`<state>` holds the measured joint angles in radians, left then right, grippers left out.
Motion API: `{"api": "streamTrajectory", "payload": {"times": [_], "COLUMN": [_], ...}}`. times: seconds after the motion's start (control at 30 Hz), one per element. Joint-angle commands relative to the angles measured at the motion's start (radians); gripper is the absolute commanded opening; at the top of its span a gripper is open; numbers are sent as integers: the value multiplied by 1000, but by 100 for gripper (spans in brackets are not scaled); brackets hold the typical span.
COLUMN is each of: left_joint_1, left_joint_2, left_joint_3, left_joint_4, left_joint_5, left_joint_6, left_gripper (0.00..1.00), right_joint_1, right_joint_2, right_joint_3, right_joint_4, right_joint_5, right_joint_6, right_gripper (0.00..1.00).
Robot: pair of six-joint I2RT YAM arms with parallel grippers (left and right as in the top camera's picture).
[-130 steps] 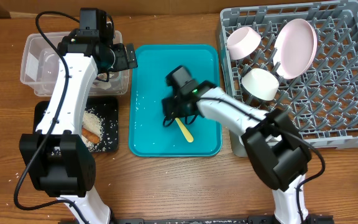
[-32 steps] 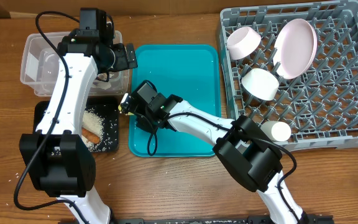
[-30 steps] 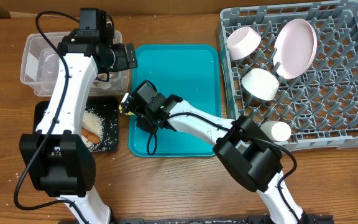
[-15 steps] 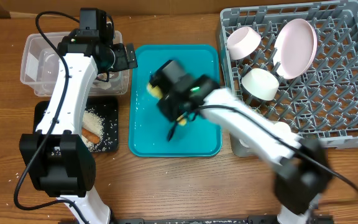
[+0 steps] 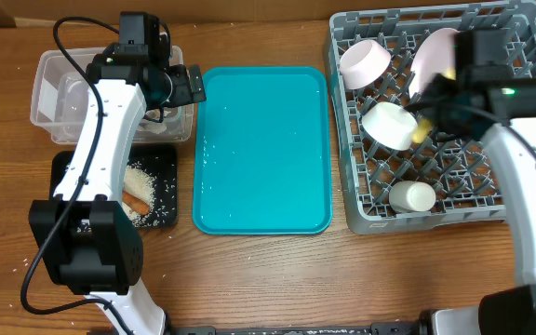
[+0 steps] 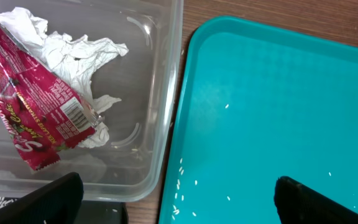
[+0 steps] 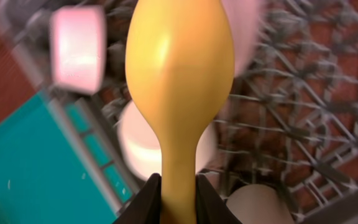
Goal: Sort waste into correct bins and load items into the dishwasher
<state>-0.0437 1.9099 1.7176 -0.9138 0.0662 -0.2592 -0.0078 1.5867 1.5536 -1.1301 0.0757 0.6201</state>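
I need to move the spoon to the rack's free wires with my right gripper first. The spoon hangs above the white-pink bowl and would fall onto it if I opened now.
My right gripper (image 5: 428, 119) is shut on the pale yellow spoon (image 5: 422, 133) and holds it above the grey dish rack (image 5: 389, 17), over a white-pink bowl (image 5: 387, 126). In the right wrist view the spoon (image 7: 179, 68) sticks out from the gripper (image 7: 178, 199). A second bowl (image 5: 364, 60), the plate (image 5: 438, 58) and the small cup (image 5: 410, 196) sit in the rack. My left gripper (image 6: 179, 202) is open and empty over the clear tub's right edge (image 6: 166, 93). The red-and-white wrapper with napkin (image 6: 39, 115) lies in the tub.
The teal tray (image 5: 261, 149) lies between the tub and the rack with a few rice grains (image 6: 182, 165) on it. The black tray (image 5: 161, 158) in front of the tub (image 5: 54, 121) holds rice and the brown sausage stick (image 5: 136, 200).
My right arm has swung with the spoon from the teal tray's left side to above the dish rack. The left arm has not moved.
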Motion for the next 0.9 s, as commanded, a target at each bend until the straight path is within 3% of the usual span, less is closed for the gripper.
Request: {"api": "streamTrajectory", "payload": {"times": [0.0, 0.1, 0.13, 0.17, 0.2, 0.27, 0.43, 0.63, 0.7, 0.87], "left_joint_1": [4, 4, 4, 4, 4, 4, 4, 4, 4, 4], "left_joint_2": [-1, -1, -1, -1, -1, -1, -1, -1, -1, -1], "left_joint_3": [25, 25, 25, 25, 25, 25, 25, 25, 26, 25], "left_joint_4": [2, 2, 2, 2, 2, 2, 2, 2, 2, 2], "left_joint_5": [-11, -11, -11, -11, -11, -11, -11, -11, -11, -11], "left_joint_6": [5, 5, 5, 5, 5, 5, 5, 5, 5, 5], "left_gripper": [100, 100, 100, 100, 100, 100, 100, 100, 100, 100], "right_joint_1": [-93, -128, -128, -128, -128, -128, -128, -101, -88, -87], "right_joint_2": [-2, -2, -2, -2, -2, -2, -30, -226, -315, -534], "right_joint_3": [-77, -141, -154, -163, -167, -169, -131, -1, 34, 50], "right_joint_4": [-2, 36, 48, 52, 55, 54, 33, -63, -135, -262], "right_joint_5": [20, 9, 9, 10, 10, 9, -79, -215, -262, -261], "right_joint_6": [334, 410, 410, 410, 410, 409, 344, -92, -209, -202], "right_gripper": [4, 7, 23, 49, 64, 76, 76, 86, 97, 100]}}
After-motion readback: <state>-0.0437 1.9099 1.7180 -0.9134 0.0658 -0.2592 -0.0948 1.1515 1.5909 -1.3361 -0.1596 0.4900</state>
